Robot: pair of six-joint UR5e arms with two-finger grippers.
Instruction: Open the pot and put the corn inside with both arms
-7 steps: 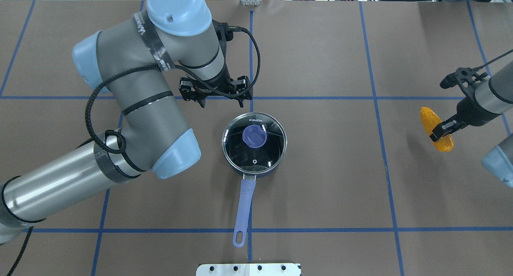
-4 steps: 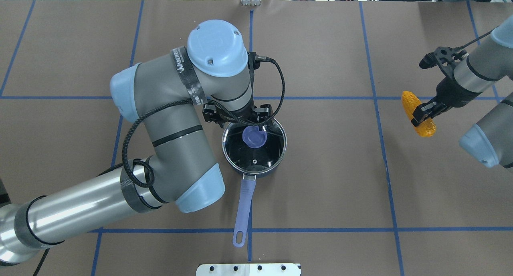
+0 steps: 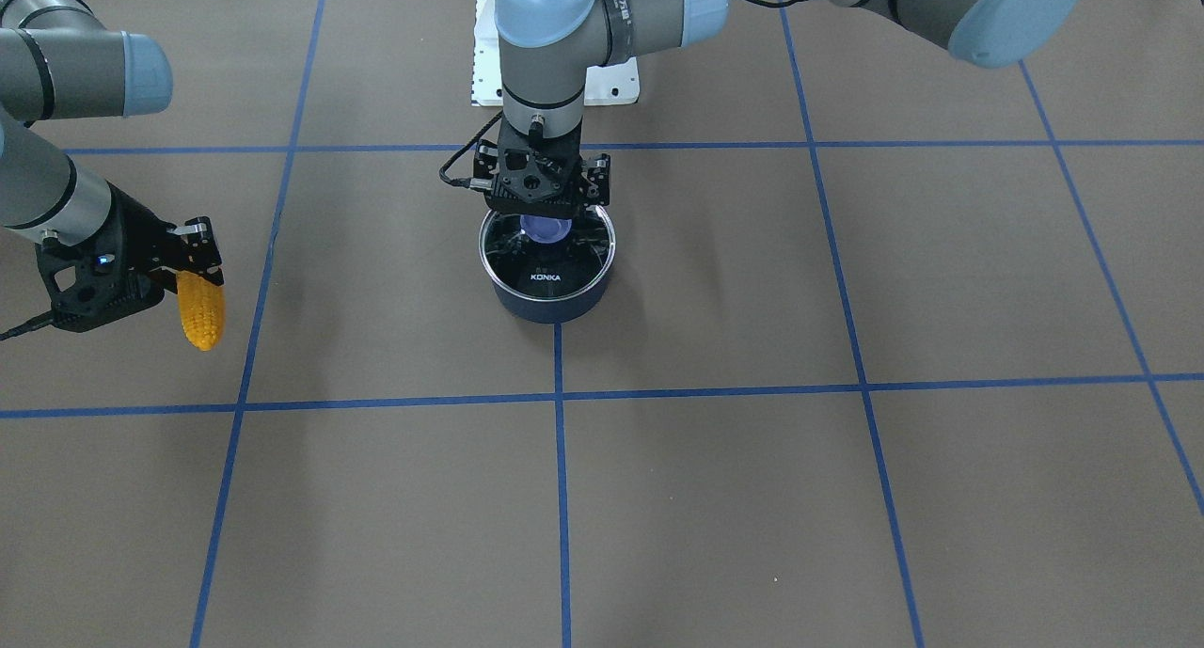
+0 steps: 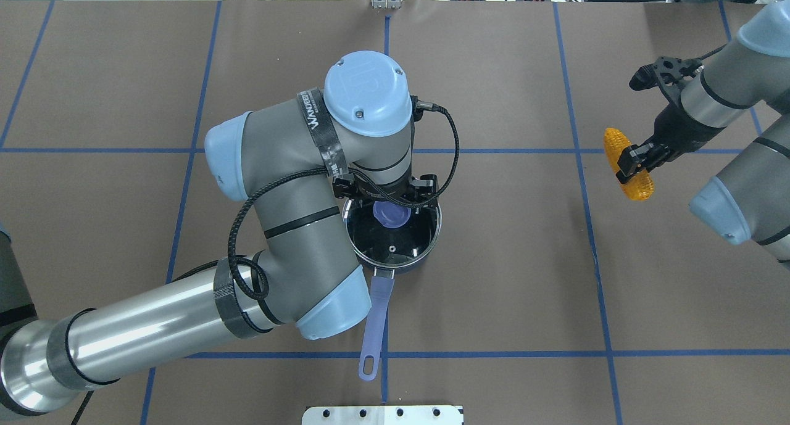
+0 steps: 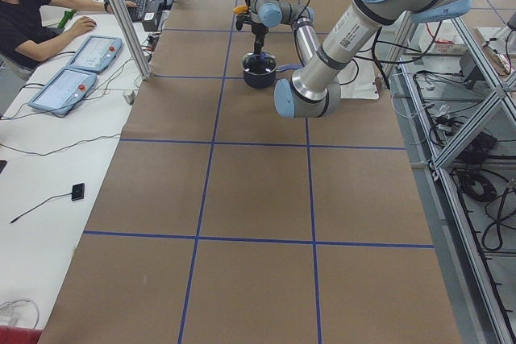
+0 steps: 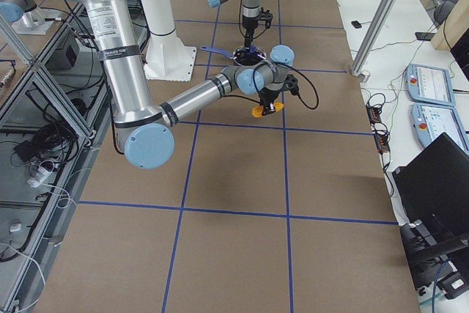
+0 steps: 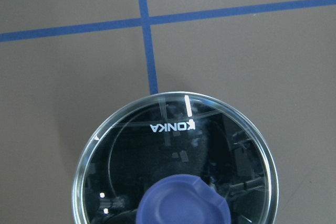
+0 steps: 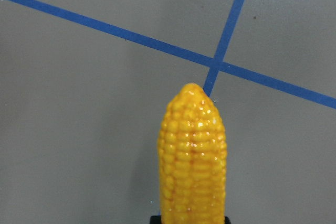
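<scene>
The left gripper should open the pot next by gripping the glass lid by its narrow blue knob [image 3: 546,229] [image 7: 183,201], since the lid spreads too wide for the fingers.
The dark navy pot [image 4: 395,266] stands mid-table with its periwinkle handle [image 4: 376,314] pointing at the robot. The glass KONKA lid [image 4: 395,243] sits on it, blue knob [image 4: 390,214] up. My left gripper [image 4: 387,200] hangs just over the knob, jaws open on either side of it. From the front, the left gripper [image 3: 546,211] sits just above the knob [image 3: 544,228]; the left wrist view shows the lid [image 7: 173,145], no fingers. My right gripper [image 4: 632,160] is shut on the orange-yellow corn [image 4: 639,187], held above the table far right of the pot; the corn [image 8: 192,156] shows in the lower middle of the right wrist view, with table around it.
A white base plate [image 4: 382,414] lies at the near table edge behind the pot handle. Blue tape lines grid the brown table [image 4: 506,277]. An operator [image 5: 32,14] sits at a side table with control tablets [image 5: 63,90] beyond the table's far edge.
My left arm has swung from behind the pot to over it, bringing the gripper down over the lid knob. My right arm has carried the corn a little toward the pot.
</scene>
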